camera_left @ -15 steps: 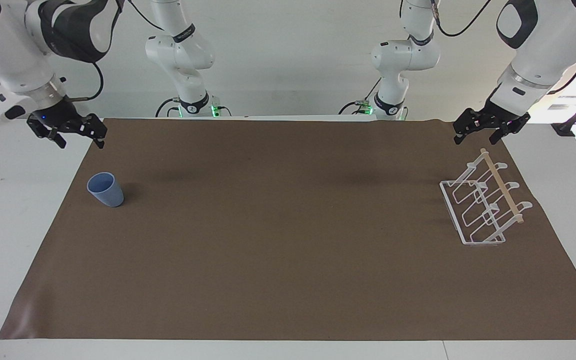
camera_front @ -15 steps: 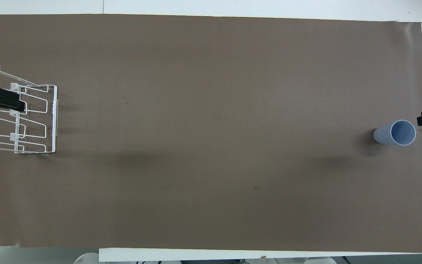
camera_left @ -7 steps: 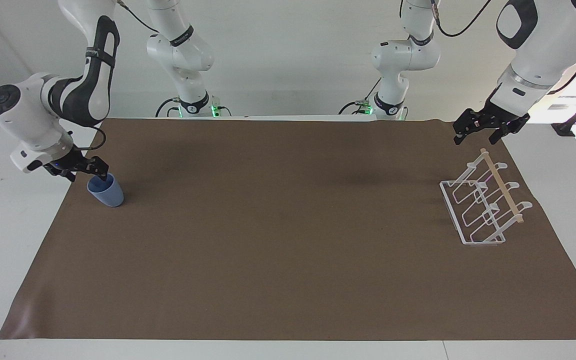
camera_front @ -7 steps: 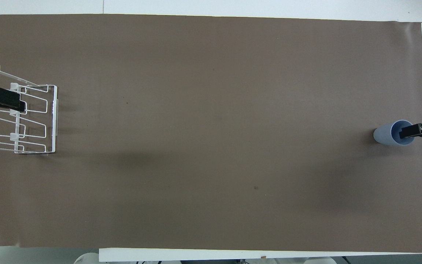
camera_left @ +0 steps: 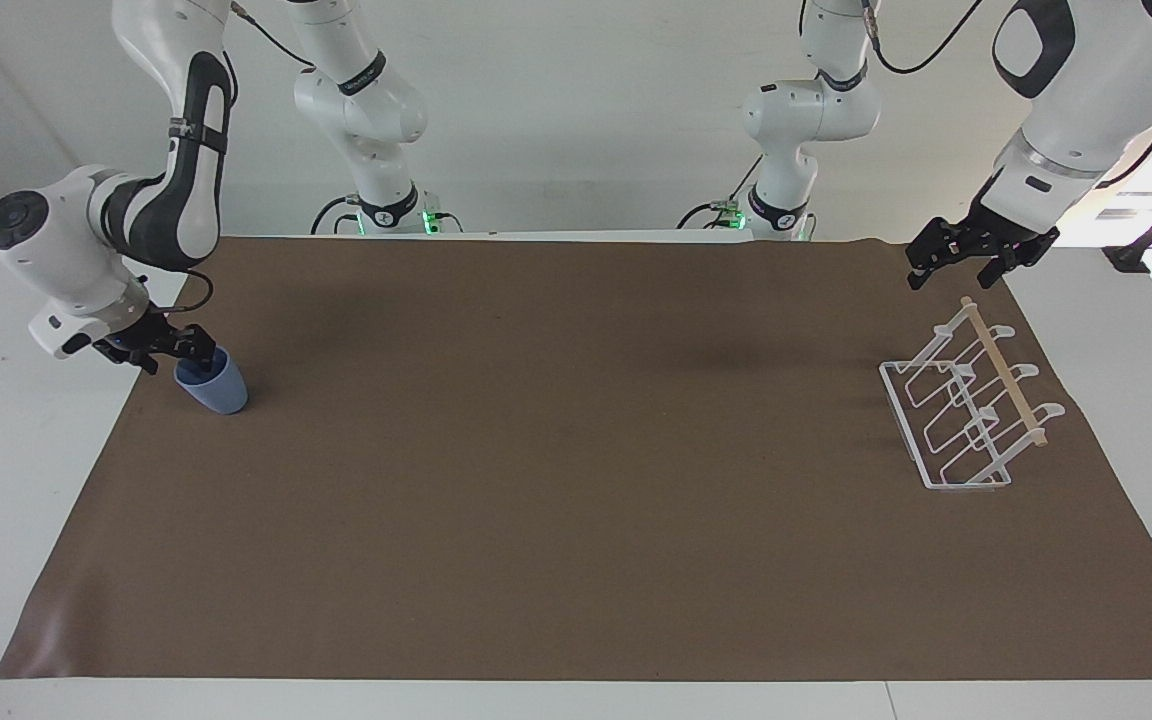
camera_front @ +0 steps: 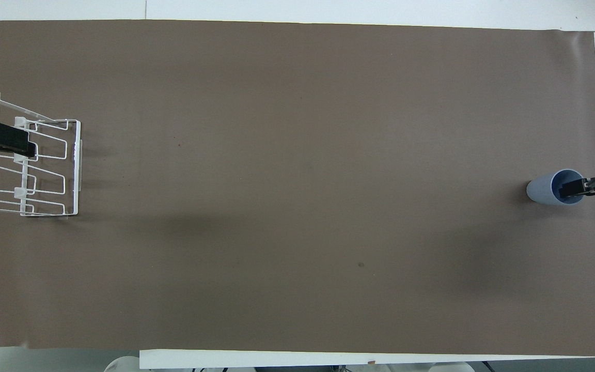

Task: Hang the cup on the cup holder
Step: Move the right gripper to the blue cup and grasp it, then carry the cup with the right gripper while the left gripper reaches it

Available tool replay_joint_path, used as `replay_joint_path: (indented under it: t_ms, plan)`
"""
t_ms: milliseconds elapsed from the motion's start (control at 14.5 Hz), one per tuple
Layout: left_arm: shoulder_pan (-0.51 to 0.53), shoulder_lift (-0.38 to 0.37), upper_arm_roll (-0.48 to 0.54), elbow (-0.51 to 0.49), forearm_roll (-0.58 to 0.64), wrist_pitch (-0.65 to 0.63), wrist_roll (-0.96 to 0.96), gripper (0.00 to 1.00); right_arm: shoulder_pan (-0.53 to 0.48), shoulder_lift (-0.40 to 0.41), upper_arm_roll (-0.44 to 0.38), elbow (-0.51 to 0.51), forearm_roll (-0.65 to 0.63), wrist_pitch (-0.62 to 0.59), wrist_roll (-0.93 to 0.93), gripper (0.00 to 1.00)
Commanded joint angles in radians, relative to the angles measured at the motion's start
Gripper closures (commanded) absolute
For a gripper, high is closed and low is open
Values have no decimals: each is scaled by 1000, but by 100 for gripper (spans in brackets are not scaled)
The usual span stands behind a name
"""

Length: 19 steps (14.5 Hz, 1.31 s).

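The light-blue cup needs to stay free at its rim for the cup holder (camera_front: pixel 47 167), so my left gripper should take the cup by its narrower base end (camera_front: pixel 535 190) next.
The light-blue cup (camera_left: pixel 219 393) stands upright on the brown mat at the right arm's end of the table, also seen in the overhead view (camera_front: pixel 541 190). My right gripper (camera_left: pixel 179 358) is down at its rim, open, with one finger inside the cup and the other outside the wall. In the overhead view the right gripper (camera_front: pixel 580 188) reaches in over the cup's mouth. The white wire cup holder (camera_left: pixel 948 420) with its wooden rod stands at the left arm's end (camera_front: pixel 49 170). My left gripper (camera_left: pixel 958 268) waits open in the air over the holder.
A brown mat (camera_left: pixel 576 480) covers most of the white table. Bare white table strips run along both ends of the mat.
My right arm swung down from the air above the mat's end to the cup, and one finger went into it. Its fingers have drawn slightly closer. The cup and the left arm stayed still.
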State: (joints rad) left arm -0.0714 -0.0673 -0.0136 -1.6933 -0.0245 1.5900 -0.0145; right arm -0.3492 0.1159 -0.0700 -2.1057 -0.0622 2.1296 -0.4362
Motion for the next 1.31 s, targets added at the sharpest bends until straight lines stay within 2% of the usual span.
replay_joint_path:
  t_ms: [0, 138, 206, 481, 550, 688, 825, 894, 962, 1238]
  plan:
    - [7, -3, -3, -5, -6, -12, -13, 0, -1, -5, 7, -13, 18, 18, -12, 79]
    - [1, -15, -3, -29, -5, -18, -21, 0, 1, -5, 12, -11, 15, 13, -12, 96]
    - [-4, -32, -5, -58, -2, -19, -51, 0, 22, -5, 12, -13, 13, 16, -12, 100]
    - [2, -43, -5, -82, -2, -13, -202, 0, 58, -4, 12, 6, 4, -17, -15, 100]
    - [4, -43, -5, -82, -2, -7, -231, 0, 58, 1, 13, 41, 2, -72, -25, 100]
    - [-5, -43, -6, -82, -3, -1, -397, 0, 74, -5, 32, 152, 31, -262, -39, 100]
    - [-36, -43, -11, -82, -6, -4, -560, 0, 84, -12, 67, 243, 228, -409, -52, 100]
    - [-72, -43, -11, -82, -9, -4, -650, 0, 87, -10, 68, 253, 333, -451, -50, 100]
    - [-91, -43, -12, -82, -18, -2, -764, 0, 105, -13, 68, 244, 437, -465, -47, 100]
    - [-140, -40, -11, -68, -179, -1, -1077, 0, 212, -38, 68, 188, 652, -470, 46, 100]
